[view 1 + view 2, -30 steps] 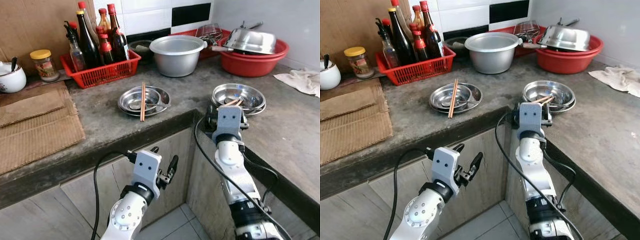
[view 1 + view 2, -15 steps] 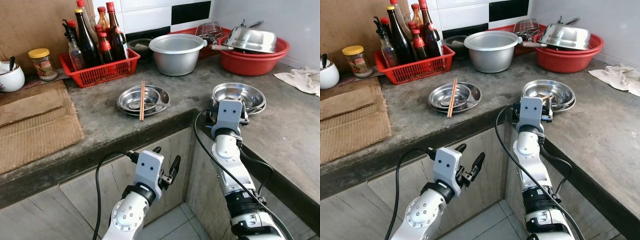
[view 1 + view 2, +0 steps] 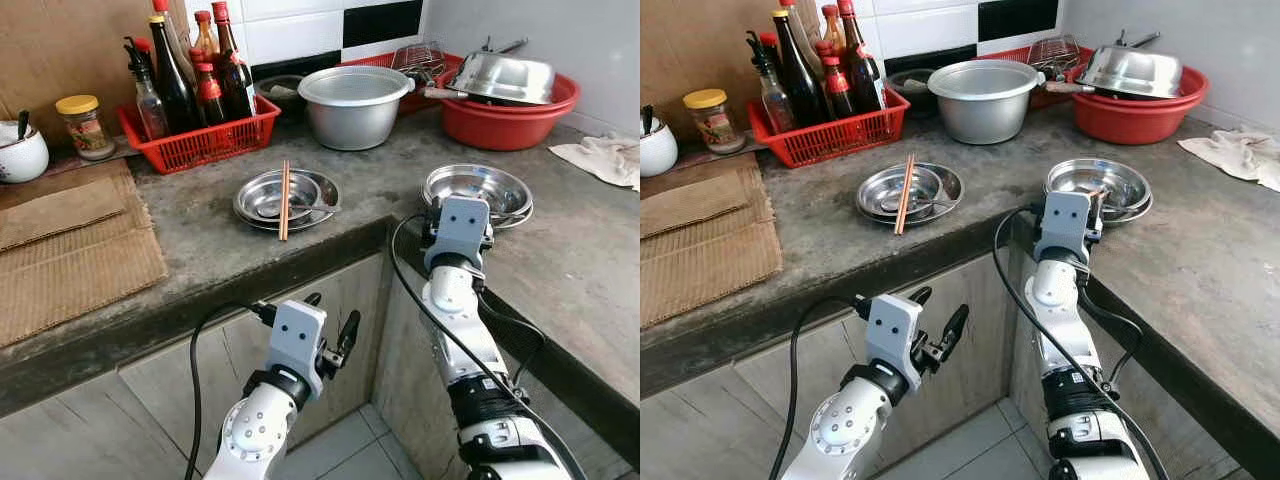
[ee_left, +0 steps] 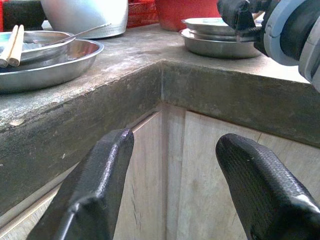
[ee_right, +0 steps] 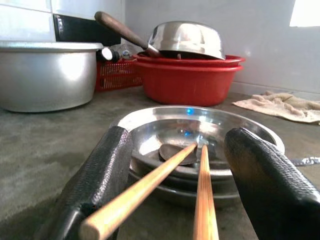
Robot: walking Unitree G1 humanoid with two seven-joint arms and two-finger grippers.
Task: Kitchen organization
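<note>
I will use my right gripper to grab the wooden chopsticks between its fingers by their thick ends, so that the steel dishes can be emptied for tidying.
Two wooden chopsticks [image 5: 200,190] lie between the wide-apart fingers [image 5: 100,175] of my right gripper [image 5: 179,137], which stands open at the counter's front edge. Their far ends rest in a stack of steel dishes [image 3: 480,190]. The gripper's grey wrist housing [image 3: 458,220] hides most of this from the head views. A second pair of chopsticks [image 3: 284,200] lies across another steel dish [image 3: 262,205] with a spoon in it, at the counter's middle. My left gripper [image 3: 330,315] hangs open below the counter, in front of the cabinet door [image 4: 165,165], with nothing between its fingers.
At the back stand a red basket of sauce bottles [image 3: 200,140], an aluminium pot [image 3: 355,105] and a red basin [image 3: 510,110] holding a steel bowl. A cloth [image 3: 605,160] lies at the far right. A jar [image 3: 85,125] and pieces of cardboard [image 3: 70,250] are on the left.
My right gripper has crept forward toward the stacked dishes, with the chopsticks still between its fingers. The left arm has hardly moved. The camera shifted slightly.
</note>
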